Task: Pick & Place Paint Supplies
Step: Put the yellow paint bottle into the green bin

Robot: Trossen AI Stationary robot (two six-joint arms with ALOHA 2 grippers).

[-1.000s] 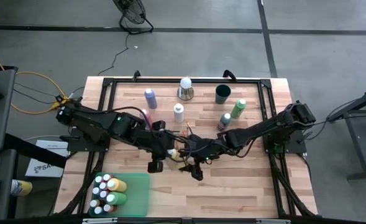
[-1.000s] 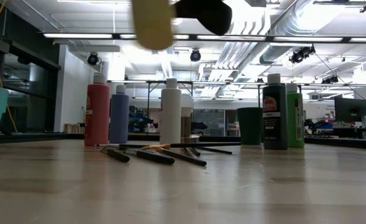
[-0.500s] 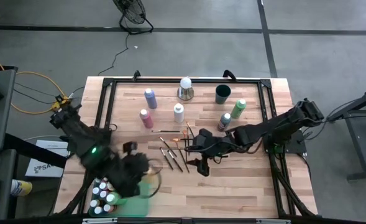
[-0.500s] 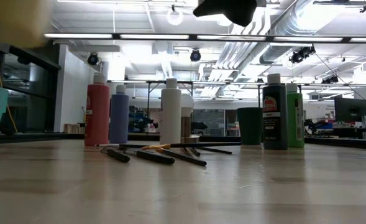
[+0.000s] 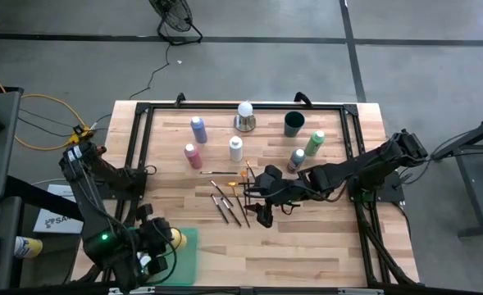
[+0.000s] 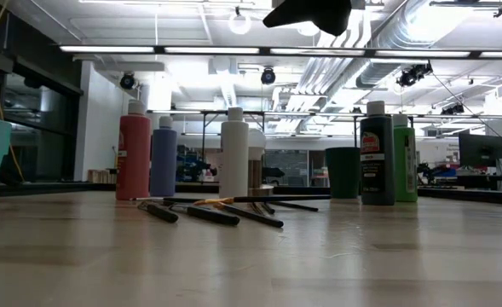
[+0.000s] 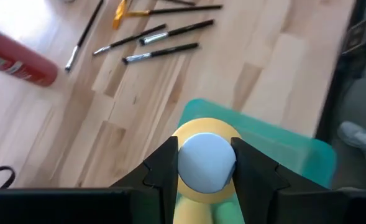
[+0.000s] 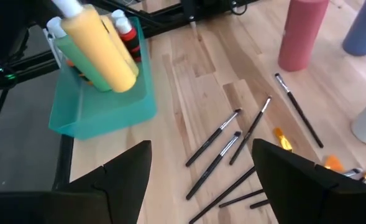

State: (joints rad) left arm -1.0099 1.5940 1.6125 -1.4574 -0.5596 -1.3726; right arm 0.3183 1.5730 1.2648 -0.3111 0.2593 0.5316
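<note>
My left gripper should keep holding the yellow bottle until it is lower. The bottle is high above the teal tray and would drop if I opened now.
My left gripper is shut on a yellow paint bottle above the teal tray at the table's near left. The tray holds several other bottles. My right gripper is open and empty above several thin brushes lying flat at mid-table. Pink, blue-purple, white, green and dark bottles stand upright on the far half. My left gripper pinches the yellow bottle at its pale cap end, one finger on each side. The bottle slants, its cap end uppermost and its bottom end over the tray. Whether it touches the bottles below, I cannot tell.
A white ball on a metal base and a dark green cup stand at the far edge. A black frame borders the table. Bare wood lies between the tray and the brushes.
My left gripper has carried the yellow bottle from mid-table, beside the right gripper, toward the table's near left corner, to above the teal tray. The bottle has left the low view. My right gripper stays open over the brushes.
</note>
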